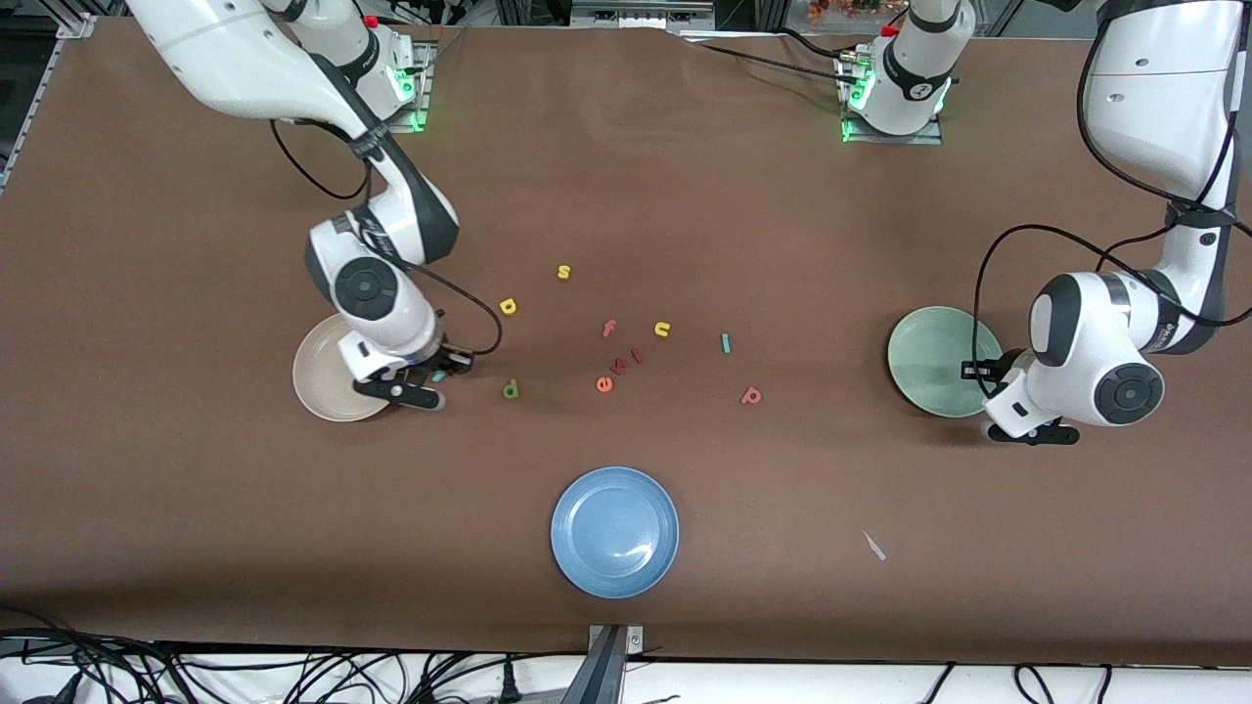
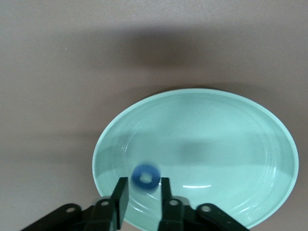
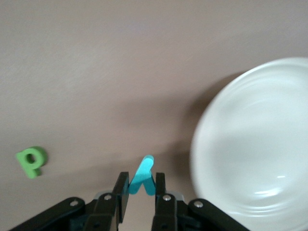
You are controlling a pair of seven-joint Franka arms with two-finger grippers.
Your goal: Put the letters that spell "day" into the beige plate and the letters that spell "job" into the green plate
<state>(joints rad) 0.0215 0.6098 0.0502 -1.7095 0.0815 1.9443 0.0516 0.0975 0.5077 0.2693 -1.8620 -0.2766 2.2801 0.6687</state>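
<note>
The teal "y" hangs short of the beige plate [image 1: 328, 383] [image 3: 250, 144] and would miss if opened now, so my right gripper moves it toward the plate before opening.
My right gripper [image 1: 438, 376] [image 3: 142, 185] is shut on the teal "y" [image 3: 143, 177], just off the table beside the beige plate [image 1: 328, 383] [image 3: 250, 144], which holds nothing. The green "d" [image 1: 511, 390] [image 3: 31, 161] lies close by, and the yellow "a" [image 1: 508, 306] is farther from the front camera. My left gripper [image 1: 981, 376] [image 2: 144, 185] hangs over the green plate [image 1: 934, 360] [image 2: 216, 144], open. The blue "o" [image 2: 146, 176] shows blurred just past its fingertips, with a gap on one side. The teal "j" [image 1: 726, 343] and the pinkish-red "b" [image 1: 751, 395] lie mid-table.
A blue plate [image 1: 614, 531] sits near the front edge. A yellow "s" [image 1: 563, 272], a red "f" [image 1: 608, 329], a yellow "u" [image 1: 662, 330], an orange "e" [image 1: 604, 384] and small red letters [image 1: 637, 357] are scattered mid-table. A pale scrap [image 1: 873, 545] lies toward the left arm's end.
</note>
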